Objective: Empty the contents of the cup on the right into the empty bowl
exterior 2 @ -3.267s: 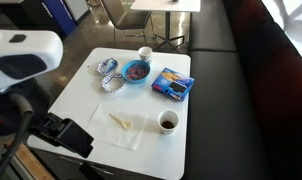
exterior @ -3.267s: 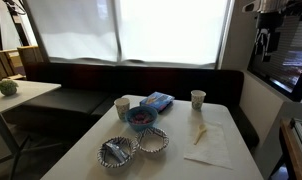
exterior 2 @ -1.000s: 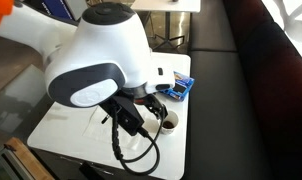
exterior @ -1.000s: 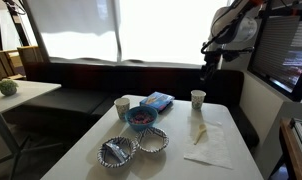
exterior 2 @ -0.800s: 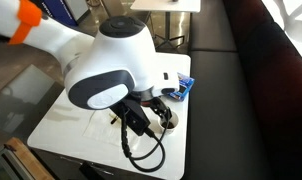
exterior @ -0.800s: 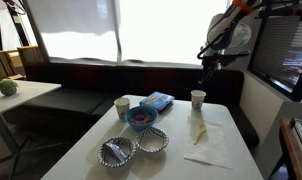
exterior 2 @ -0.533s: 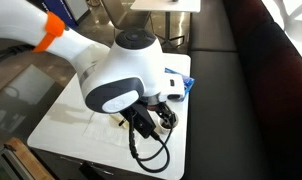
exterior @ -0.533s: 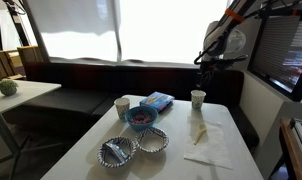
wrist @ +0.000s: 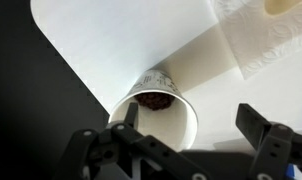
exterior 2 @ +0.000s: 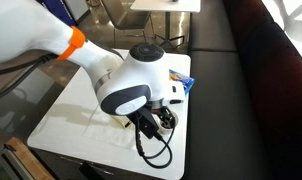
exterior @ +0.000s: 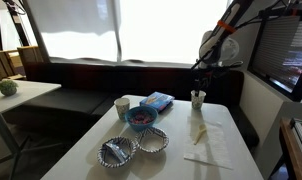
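Observation:
My gripper grabs the cup's rim at one side next, one finger inside the cup, to pour into the empty bowl [exterior: 152, 140].
The cup [exterior: 198, 99], a cream paper cup, stands upright at the far right of the white table [exterior: 176, 155]. In the wrist view it [wrist: 176, 128] shows from above with dark pieces inside. My gripper [exterior: 198, 76] hovers just above it, open and empty [wrist: 191, 125]. One finger sits over the cup's rim and the other is well off to its side. The empty striped bowl [exterior: 152, 140] sits near the front of the table. In the exterior view from above, the arm hides the bowls.
A twin striped bowl [exterior: 118, 152] with a wrapped packet sits beside the empty one. Behind them are a blue bowl [exterior: 140, 118], a plainer white cup [exterior: 122, 106] and a blue packet [exterior: 158, 101]. A white napkin [exterior: 206, 145] lies in front of the cup. A dark bench runs behind the table.
The arm has swung in from the upper right and come down, bringing the open gripper over the right-hand cup. Nothing on the table has moved.

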### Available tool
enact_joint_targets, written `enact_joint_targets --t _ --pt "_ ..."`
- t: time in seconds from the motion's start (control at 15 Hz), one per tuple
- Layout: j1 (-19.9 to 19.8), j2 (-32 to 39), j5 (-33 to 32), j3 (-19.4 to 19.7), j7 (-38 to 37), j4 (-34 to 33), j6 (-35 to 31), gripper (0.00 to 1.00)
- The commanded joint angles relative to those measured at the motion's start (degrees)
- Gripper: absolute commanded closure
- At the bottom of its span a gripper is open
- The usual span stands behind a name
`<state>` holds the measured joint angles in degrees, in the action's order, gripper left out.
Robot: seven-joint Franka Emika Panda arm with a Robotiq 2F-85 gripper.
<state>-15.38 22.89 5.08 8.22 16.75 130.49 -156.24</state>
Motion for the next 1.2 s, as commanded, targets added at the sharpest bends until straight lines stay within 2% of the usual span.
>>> enact_joint_targets --t 0.0,0.4,0.47,0.53,0.73,1.13 --pt "-0.1 3.35 -1.31 -1.12 -1.18 -1.61 -2.95 0.0" --pt "2.39 6.55 -6.29 0.58 -2.8 -3.18 -5.42 0.0" --pt "2.88 6.78 -7.51 0.93 -3.14 -3.34 -5.45 0.1" --pt "3.47 6.91 -8.87 1.38 -3.58 -3.41 -5.58 0.26" --pt "5.12 7.0 -12.13 2.65 -5.26 -3.44 -5.4 0.51" --pt "6.53 6.44 -15.33 4.33 -6.81 -3.09 -4.89 0.95"
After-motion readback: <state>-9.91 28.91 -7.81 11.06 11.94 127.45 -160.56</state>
